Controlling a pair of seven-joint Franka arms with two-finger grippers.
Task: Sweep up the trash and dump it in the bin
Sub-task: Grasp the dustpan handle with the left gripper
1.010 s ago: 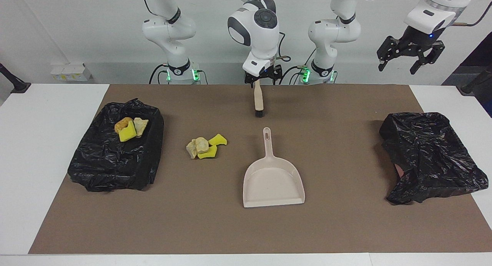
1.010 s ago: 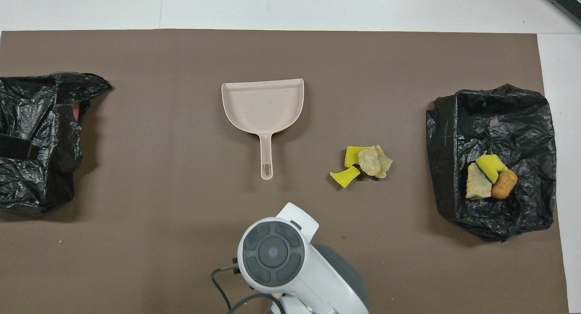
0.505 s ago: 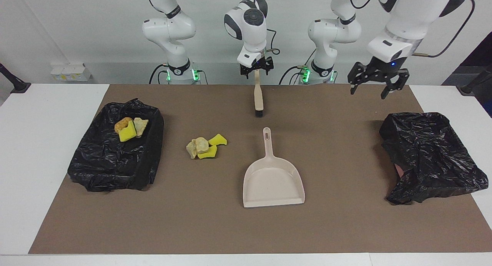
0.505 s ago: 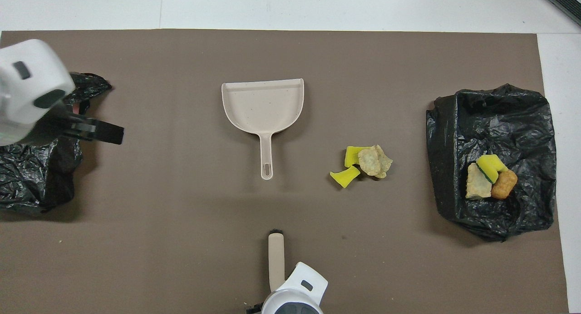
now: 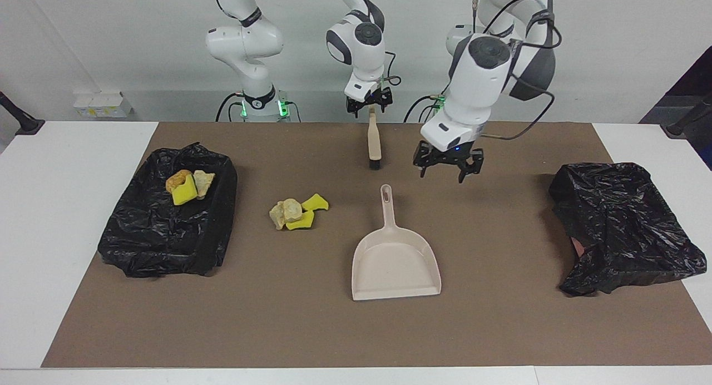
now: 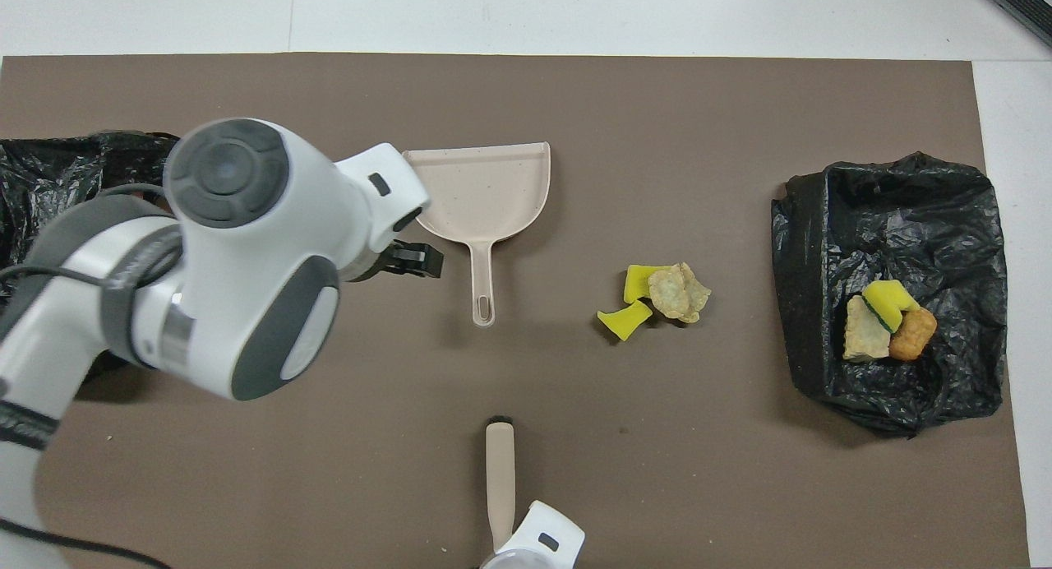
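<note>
My right gripper reaches down around the near end of the brush [image 6: 499, 478], so it is time to close it on the brush now.
A pile of trash [image 5: 297, 211] [image 6: 662, 298], yellow and pale beige scraps, lies on the brown mat. More scraps [image 5: 188, 186] [image 6: 888, 322], one of them orange-brown, sit in the black-bagged bin [image 5: 167, 235] [image 6: 896, 224] at the right arm's end. The beige dustpan [image 5: 396, 262] [image 6: 477, 191] lies mid-mat, handle toward the robots. My left gripper [image 5: 445, 172] [image 6: 407, 261] hangs open and empty well above the mat beside that handle. A beige brush [image 5: 373, 143] [image 6: 499, 478] lies nearer the robots. My right gripper [image 5: 369, 104] is open over the brush's near end.
A second crumpled black bag [image 5: 623, 223] [image 6: 49, 182] lies at the left arm's end of the mat, something reddish showing under it. White table [image 5: 67, 207] borders the mat on both ends.
My left arm swung down from high over the left end's bag to beside the dustpan handle. The right arm drew back toward its base. Brush, dustpan and trash stayed put.
</note>
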